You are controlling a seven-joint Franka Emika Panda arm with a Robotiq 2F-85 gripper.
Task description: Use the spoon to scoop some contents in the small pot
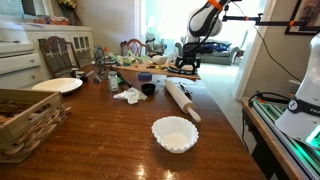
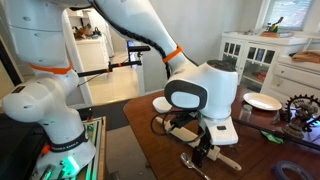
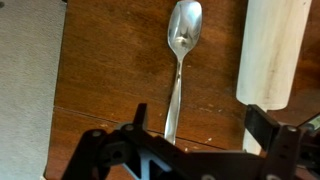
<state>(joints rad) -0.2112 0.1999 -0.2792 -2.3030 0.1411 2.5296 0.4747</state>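
The gripper grabs the silver spoon (image 2: pixel 190 162) by its handle next, toward the handle's end away from the spoon's bowl, so the bowl stays free to scoop from the small pot.
A silver spoon (image 3: pixel 178 60) lies flat on the brown wooden table, bowl end pointing away from the wrist camera. My gripper (image 3: pixel 200 125) is open just above it. The handle lies between the two black fingers, close to the left one. In an exterior view the gripper (image 2: pixel 205 150) hangs low over the spoon (image 2: pixel 190 162) near the table's edge. The small dark pot (image 1: pixel 149 89) stands farther along the table, beside a white cloth (image 1: pixel 130 95). I cannot see what is in it. The gripper also shows in that view.
A wooden rolling pin (image 3: pixel 272 45) lies just right of the spoon, also visible in both exterior views (image 2: pixel 225 155) (image 1: pixel 183 100). A white fluted bowl (image 1: pixel 175 133), a white plate (image 1: pixel 57 85) and a wicker basket (image 1: pixel 25 120) are on the table. The table edge (image 3: pixel 62 60) is to the left.
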